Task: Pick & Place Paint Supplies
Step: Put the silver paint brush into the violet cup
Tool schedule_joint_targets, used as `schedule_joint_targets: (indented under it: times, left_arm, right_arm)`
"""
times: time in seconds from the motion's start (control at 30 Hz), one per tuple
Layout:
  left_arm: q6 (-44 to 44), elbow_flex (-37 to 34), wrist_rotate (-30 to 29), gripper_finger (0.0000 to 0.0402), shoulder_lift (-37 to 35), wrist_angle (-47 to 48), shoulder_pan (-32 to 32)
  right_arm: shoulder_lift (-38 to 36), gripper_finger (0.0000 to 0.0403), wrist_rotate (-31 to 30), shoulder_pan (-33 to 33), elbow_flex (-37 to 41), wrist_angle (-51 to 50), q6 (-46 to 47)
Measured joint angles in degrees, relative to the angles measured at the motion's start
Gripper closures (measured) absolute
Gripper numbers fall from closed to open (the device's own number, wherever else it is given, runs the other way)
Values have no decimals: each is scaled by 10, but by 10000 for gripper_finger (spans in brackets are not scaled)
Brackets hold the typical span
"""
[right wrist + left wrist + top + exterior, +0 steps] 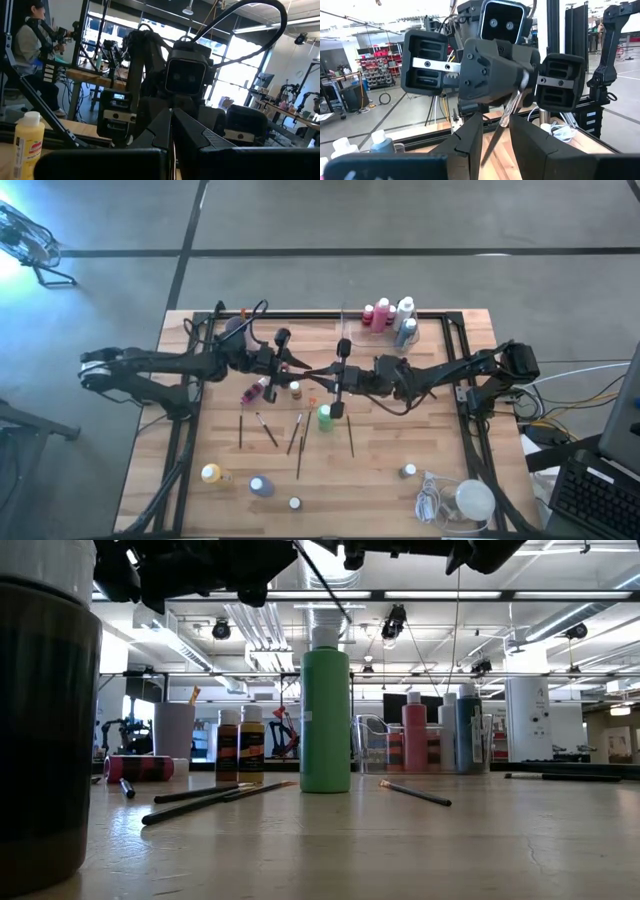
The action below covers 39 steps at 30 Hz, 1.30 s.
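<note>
My left gripper grabs the paintbrush by its dark handle [309, 372] next, to stand the paintbrush in the purple cup.
Both grippers meet above the middle of the table. My right gripper [338, 374] [171, 117] is shut on a thin dark paintbrush [315, 371] [506, 114]. The brush reaches out toward my left gripper [300, 368] [495, 122], which is open, its fingers standing on either side of the brush's free end. Below them on the table stand a green bottle [325, 417] and a brown bottle [295, 389]. A pink bottle [255, 391] lies on its side, and several more brushes [268, 430] lie flat. My right gripper pinches the paintbrush between its two shut fingers just behind the silver ferrule [512, 103]. The fingers come about level from the table's right side. The brush is lifted clear of the table and slants down out of the fingers toward my left gripper.
A clear tray [352, 320] with pink, white and blue bottles [390, 315] stands at the far edge, with a purple cup [237, 328] to its left. Yellow [211, 474] and purple [261, 486] bottles stand near the front. A white lump with a cord [470, 500] lies front right.
</note>
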<state>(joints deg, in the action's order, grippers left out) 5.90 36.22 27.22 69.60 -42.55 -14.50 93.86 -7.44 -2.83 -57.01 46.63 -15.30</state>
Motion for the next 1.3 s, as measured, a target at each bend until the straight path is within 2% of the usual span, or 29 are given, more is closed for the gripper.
schedule_joint_targets:
  times: [0.27, 0.87, 1.0, 1.2, 1.3]
  left_arm:
    - [-4, 2, 16, 298, -2, 12, 5]
    - [-1, 19, 14, 301, -2, 28, 5]
    - [2, 21, 11, 326, -2, 36, 5]
    - [3, 21, 9, 385, -2, 37, 5]
    - [3, 21, 9, 389, -2, 37, 5]
  right_arm:
    - [0, 395, -10, 2, 0, -5, -12]
    - [-1, 395, -20, 2, 0, -10, -12]
    - [-1, 395, -20, 2, 0, -11, -12]
    - [-1, 395, -20, 2, 0, -10, -12]
    - [-1, 395, -20, 2, 0, -10, -12]
